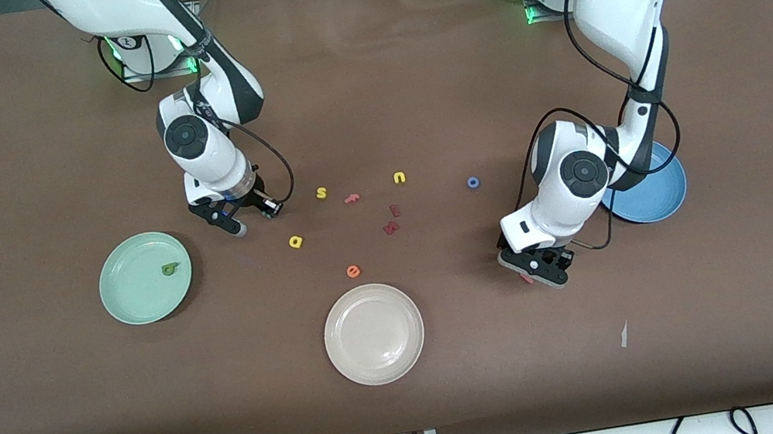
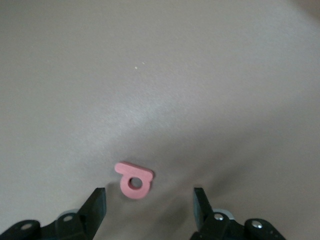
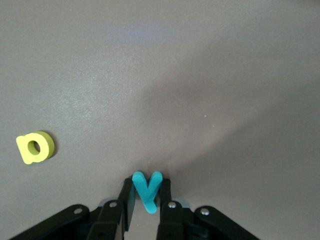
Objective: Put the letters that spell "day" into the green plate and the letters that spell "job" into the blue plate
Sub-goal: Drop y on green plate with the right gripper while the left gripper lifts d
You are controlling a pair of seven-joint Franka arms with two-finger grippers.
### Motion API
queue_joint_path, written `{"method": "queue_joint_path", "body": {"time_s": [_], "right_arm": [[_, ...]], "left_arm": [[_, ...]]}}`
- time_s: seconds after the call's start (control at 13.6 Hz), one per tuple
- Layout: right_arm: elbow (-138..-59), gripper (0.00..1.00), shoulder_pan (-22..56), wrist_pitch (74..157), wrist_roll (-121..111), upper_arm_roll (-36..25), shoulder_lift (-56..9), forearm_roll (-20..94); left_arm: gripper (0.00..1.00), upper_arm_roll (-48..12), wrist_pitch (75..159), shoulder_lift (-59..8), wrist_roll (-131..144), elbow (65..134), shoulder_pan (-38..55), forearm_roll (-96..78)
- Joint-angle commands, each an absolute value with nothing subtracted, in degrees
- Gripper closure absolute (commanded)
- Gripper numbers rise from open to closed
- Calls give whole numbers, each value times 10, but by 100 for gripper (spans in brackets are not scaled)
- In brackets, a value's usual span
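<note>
I will next grab the pink "b" by its round loop (image 2: 135,191) with my left gripper. It will help spell "job" in the blue plate.
My right gripper (image 1: 266,211) (image 3: 148,184) is low at the table and shut on the teal "y" (image 3: 148,197). The yellow "a" (image 1: 296,241) (image 3: 35,147) lies a little nearer the front camera. On the pale green plate (image 1: 134,306) sits the dark green "d" (image 1: 170,268). My left gripper (image 1: 542,276) (image 2: 149,196) hangs open just above the table. The pinkish "d" (image 2: 134,181) lies flat between its fingers, untouched. The blue "o" (image 1: 473,182) lies on the cloth. The left arm partly hides the blue plate (image 1: 662,198).
A cream-white plate (image 1: 373,334) sits nearest the front camera. Mid-table lie a yellow "s" (image 1: 321,193), a yellow "u" (image 1: 400,178), an orange "e" (image 1: 353,271), a pinkish piece (image 1: 352,197) and dark red pieces (image 1: 392,228). A white scrap (image 1: 624,334) lies toward the left arm's end.
</note>
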State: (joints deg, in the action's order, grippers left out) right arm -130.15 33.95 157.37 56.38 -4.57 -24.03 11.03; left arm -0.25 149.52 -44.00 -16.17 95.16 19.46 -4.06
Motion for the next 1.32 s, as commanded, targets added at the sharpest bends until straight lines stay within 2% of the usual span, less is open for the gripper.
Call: {"method": "queue_joint_path", "body": {"time_s": [0.0,0.22,0.29,0.44,0.73,0.88,1.03,1.1,1.25], "right_arm": [[-1289,100,342,1533,556,-58,-226,109],[-1251,100,342,1394,486,-113,-186,80],[-1249,100,342,1364,436,-134,-173,77],[-1253,100,342,1339,325,-185,-160,76],[-1256,100,335,1343,136,-277,-171,76],[-1255,100,321,1366,57,-307,-190,77],[-1254,96,299,1398,40,-307,-213,79],[-1253,91,297,1409,40,-306,-221,80],[-1243,0,300,1405,50,-305,-224,87]], "left_arm": [[26,10,1504,-461,-163,928,205,-54],[31,12,1504,-464,-163,926,206,-53],[35,13,1504,-464,-163,926,206,-53],[50,13,1504,-464,-163,926,207,-53],[73,13,1504,-464,-163,927,207,-53],[79,13,1504,-464,-163,927,206,-53],[81,13,1503,-454,-167,927,204,-52],[82,13,1500,-440,-169,931,200,-50],[83,13,1472,-404,-169,948,188,-47]]}}
